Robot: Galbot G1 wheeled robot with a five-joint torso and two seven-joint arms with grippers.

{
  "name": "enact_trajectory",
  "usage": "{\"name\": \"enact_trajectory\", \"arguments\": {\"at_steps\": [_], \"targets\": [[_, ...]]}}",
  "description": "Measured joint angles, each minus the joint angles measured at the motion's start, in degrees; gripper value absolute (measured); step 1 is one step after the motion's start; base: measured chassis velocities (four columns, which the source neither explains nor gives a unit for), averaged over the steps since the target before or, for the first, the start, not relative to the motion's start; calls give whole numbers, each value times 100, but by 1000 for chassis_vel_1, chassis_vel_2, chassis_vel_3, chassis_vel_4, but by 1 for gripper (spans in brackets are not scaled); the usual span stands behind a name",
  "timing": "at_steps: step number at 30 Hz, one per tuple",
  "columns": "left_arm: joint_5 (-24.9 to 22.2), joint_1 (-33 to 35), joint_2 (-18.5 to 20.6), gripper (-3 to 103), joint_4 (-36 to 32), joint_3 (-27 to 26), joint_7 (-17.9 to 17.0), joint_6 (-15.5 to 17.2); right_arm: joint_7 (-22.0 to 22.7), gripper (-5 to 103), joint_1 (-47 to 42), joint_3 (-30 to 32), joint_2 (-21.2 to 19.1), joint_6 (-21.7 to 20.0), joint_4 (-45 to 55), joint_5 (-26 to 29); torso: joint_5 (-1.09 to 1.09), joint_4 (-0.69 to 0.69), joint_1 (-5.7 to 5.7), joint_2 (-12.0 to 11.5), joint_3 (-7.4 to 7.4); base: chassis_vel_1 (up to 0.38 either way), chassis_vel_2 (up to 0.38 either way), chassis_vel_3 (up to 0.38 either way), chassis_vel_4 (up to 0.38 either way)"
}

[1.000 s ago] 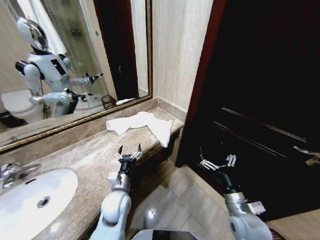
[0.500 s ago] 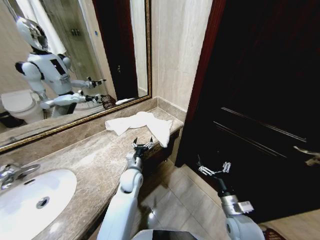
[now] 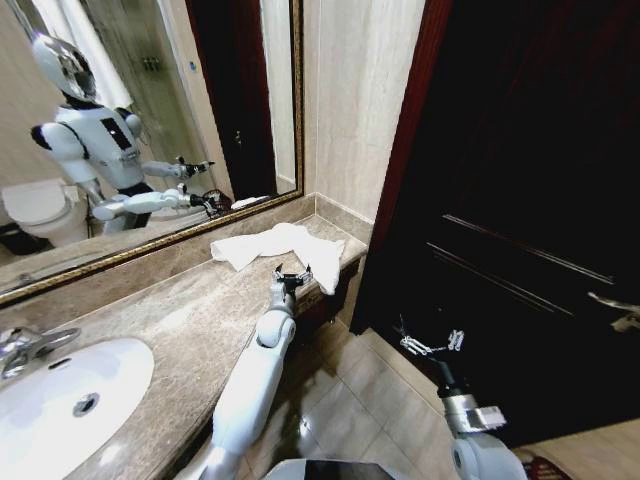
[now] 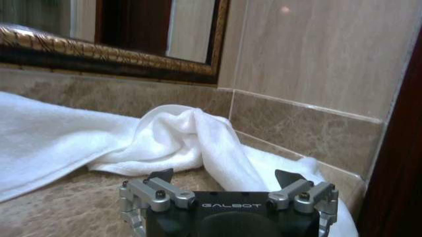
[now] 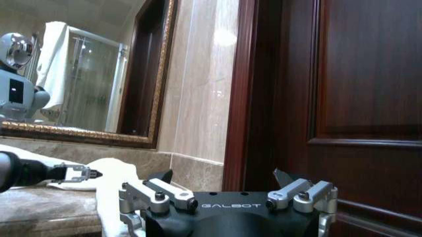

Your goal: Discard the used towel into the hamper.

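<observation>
My left gripper grabs the towel by its raised fold (image 3: 297, 247) next, since the spread-out end (image 3: 236, 249) beside it lies slack along the marble counter.
The used towel (image 3: 280, 244) is white and lies crumpled at the far right end of the marble counter (image 3: 170, 310), one corner hanging over the edge. My left gripper (image 3: 293, 272) is stretched out along the counter, open, its fingertips right at the towel's near edge. In the left wrist view the towel (image 4: 175, 140) rises in a fold just beyond the open left gripper (image 4: 226, 175). My right gripper (image 3: 430, 343) is open and holds nothing, raised above counter height by the dark door. The right wrist view shows the open right gripper (image 5: 223, 174), with the towel (image 5: 113, 174) farther off. The hamper is partly in view.
A gold-framed mirror (image 3: 150, 120) runs behind the counter and reflects the robot. A white sink (image 3: 70, 395) with a tap (image 3: 25, 345) sits at the near left. A beige tiled wall (image 3: 355, 110) ends the counter, and a dark wooden door (image 3: 520, 180) stands to the right over the tiled floor (image 3: 360, 400).
My left arm has reached forward along the counter until its open gripper meets the towel's edge. The right gripper has moved lower, staying open.
</observation>
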Motion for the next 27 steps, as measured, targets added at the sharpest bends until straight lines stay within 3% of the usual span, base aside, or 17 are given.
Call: {"name": "enact_trajectory", "arguments": {"at_steps": [4,18,22,24,26,27], "targets": [[-557,-469,103,100,451,114,-106,104,0,100,-9,6,10,66,-25,5,0,0,0,0,0,0,0,0,0],[-1000,-1464,41,101,1702,474,-211,70,13,100,4,51,34,177,-103,32,0,-1,0,0,0,0,0,0,0],[-1119,-1620,77,96,2031,603,-222,8,18,100,-13,74,33,198,-103,49,0,0,-1,0,0,0,0,0,0],[-1139,-1728,81,87,2263,664,-208,-115,20,100,-17,76,34,215,-102,53,1,0,-1,0,0,0,0,0,0],[-1137,-1762,81,87,2346,683,-192,-187,20,100,-17,74,35,220,-100,53,0,0,-1,0,0,0,0,0,0],[-1132,-1802,83,82,2454,703,-141,-270,20,100,-18,71,39,224,-96,54,0,0,-1,0,0,0,0,0,0]]}}
